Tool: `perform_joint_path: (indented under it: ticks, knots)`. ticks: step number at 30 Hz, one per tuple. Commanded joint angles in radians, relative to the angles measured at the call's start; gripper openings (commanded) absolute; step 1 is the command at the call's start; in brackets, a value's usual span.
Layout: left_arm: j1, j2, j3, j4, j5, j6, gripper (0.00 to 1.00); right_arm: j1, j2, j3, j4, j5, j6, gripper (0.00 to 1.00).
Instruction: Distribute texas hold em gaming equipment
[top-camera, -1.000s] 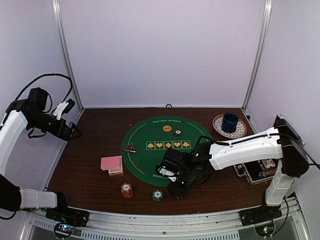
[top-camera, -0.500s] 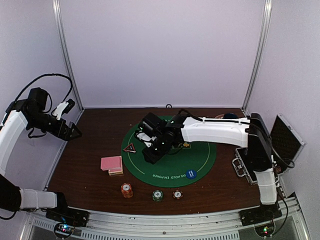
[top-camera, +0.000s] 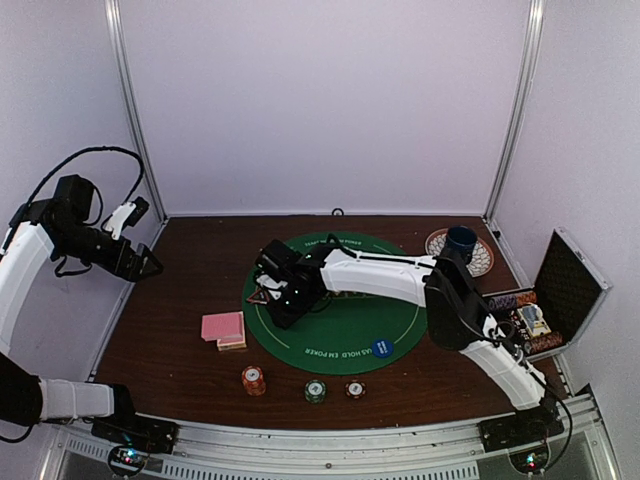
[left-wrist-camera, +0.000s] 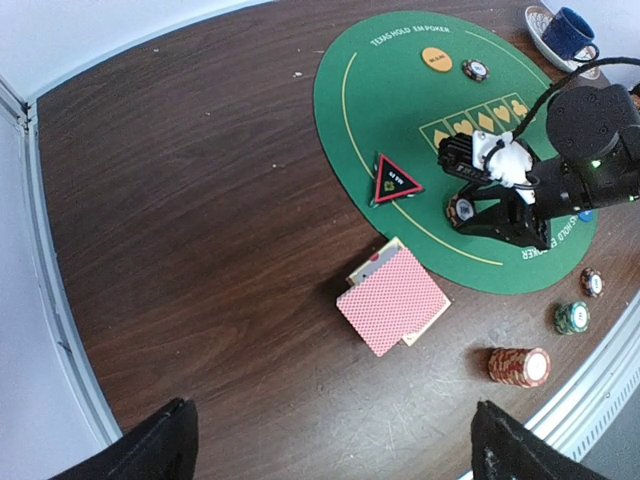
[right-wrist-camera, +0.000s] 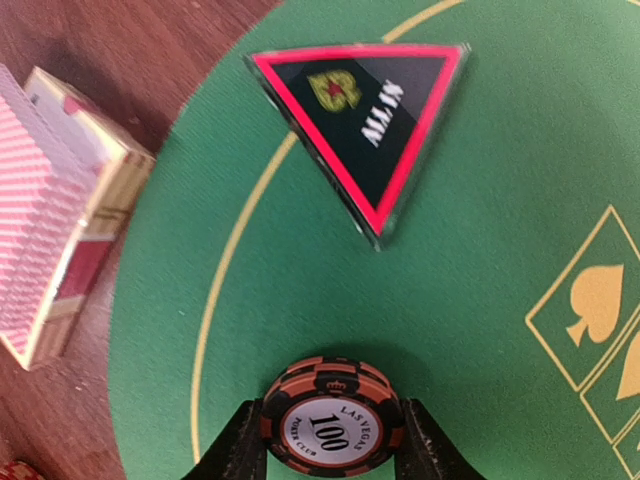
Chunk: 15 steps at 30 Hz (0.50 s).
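The orange-red chips' lower edge between my fingers meets its shadow on the green mat and would rest flat, so my right gripper should open now.
My right gripper is shut on a small stack of orange-red "100" poker chips, low over the green mat just right of the red-edged black triangle marker. It shows in the top view and in the left wrist view. The pink-backed cards lie on the wood left of the mat. An orange-red chip stack, a green chip stack and a small chip stand near the front edge. A blue button lies on the mat's front. An orange button and a chip lie at the mat's back. My left gripper is open and empty, high at the far left.
A blue mug on a patterned plate stands at the back right. An open silver-edged black case with chips sits at the right edge. The right arm stretches across the mat. Walls enclose the table.
My right arm has swung from the front edge back and left across the mat to the triangle marker. A blue button and a small chip now lie where it was. The left arm has not moved.
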Motion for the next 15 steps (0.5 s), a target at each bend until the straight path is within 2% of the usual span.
perform_joint_path:
  ticks: [1, 8, 12, 15]
  knots:
    - [0.003, -0.018, 0.023, -0.010, 0.008, 0.011, 0.97, 0.000, 0.035, 0.052, -0.007, -0.015, 0.011, 0.27]
    - [0.002, -0.018, 0.021, -0.010, 0.015, 0.009, 0.97, -0.001, 0.022, 0.046, -0.027, 0.026, 0.002, 0.65]
    - [0.003, -0.011, 0.025, -0.009, 0.017, 0.007, 0.98, 0.000, -0.032, 0.031, -0.033, 0.039, -0.013, 0.77]
    - [0.002, -0.010, 0.030, -0.008, 0.018, 0.007, 0.97, 0.002, -0.107, -0.010, -0.027, 0.037, -0.019, 0.79]
